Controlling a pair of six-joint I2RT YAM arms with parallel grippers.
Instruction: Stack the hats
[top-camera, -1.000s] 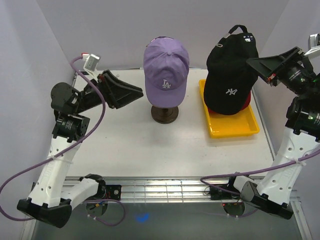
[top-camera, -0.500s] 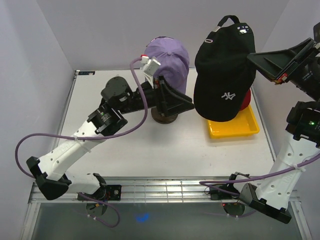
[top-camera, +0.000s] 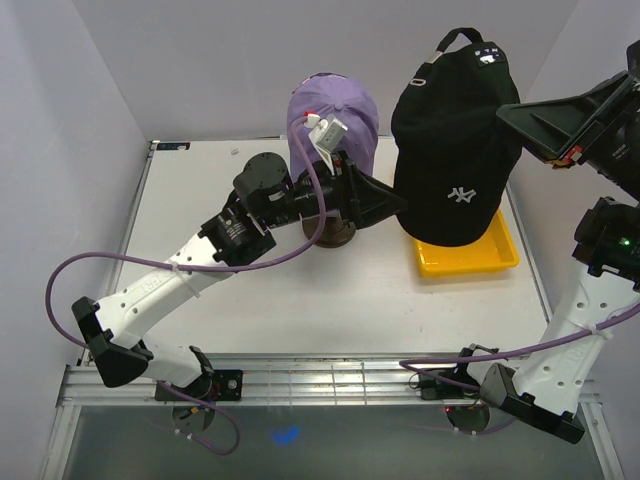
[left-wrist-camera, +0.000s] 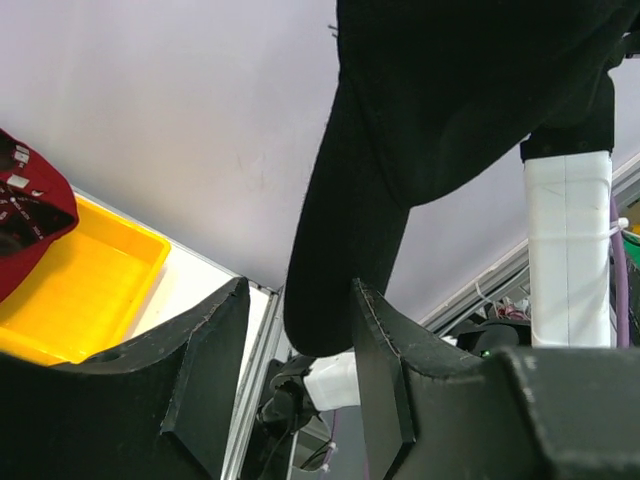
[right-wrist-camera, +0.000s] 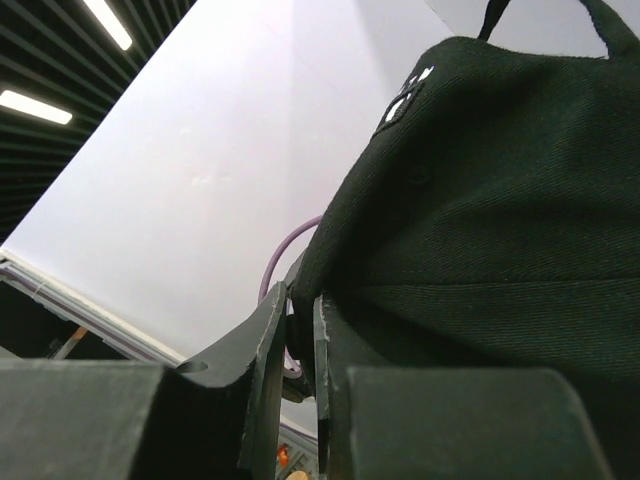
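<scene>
Next, my left gripper grabs the black "NY" hat (top-camera: 452, 150) by its brim's free side (top-camera: 408, 207), opposite my right gripper, to stack it opening-first.
The black "NY" hat (top-camera: 452, 150) hangs in the air above the yellow tray (top-camera: 470, 258), and my right gripper (top-camera: 507, 112) is shut on its edge (right-wrist-camera: 300, 300). My left gripper (top-camera: 400, 203) reaches across to the hat's lower left side. It is open, with the hanging black brim (left-wrist-camera: 335, 260) between its jaws (left-wrist-camera: 298, 290), close to the right finger. The lavender "LA" hat (top-camera: 335, 100) sits on the mannequin head behind the left arm. A red hat (left-wrist-camera: 25, 215) lies in the tray (left-wrist-camera: 90, 290).
The mannequin's dark round base (top-camera: 335, 238) stands mid-table, partly behind my left wrist. The left arm's purple cable (top-camera: 120, 265) loops over the table's left half. Grey walls close in the left, back and right sides.
My left arm has swung from the table's left side across in front of the mannequin to the black hat's brim. The right gripper has raised the black hat and carried it leftward.
</scene>
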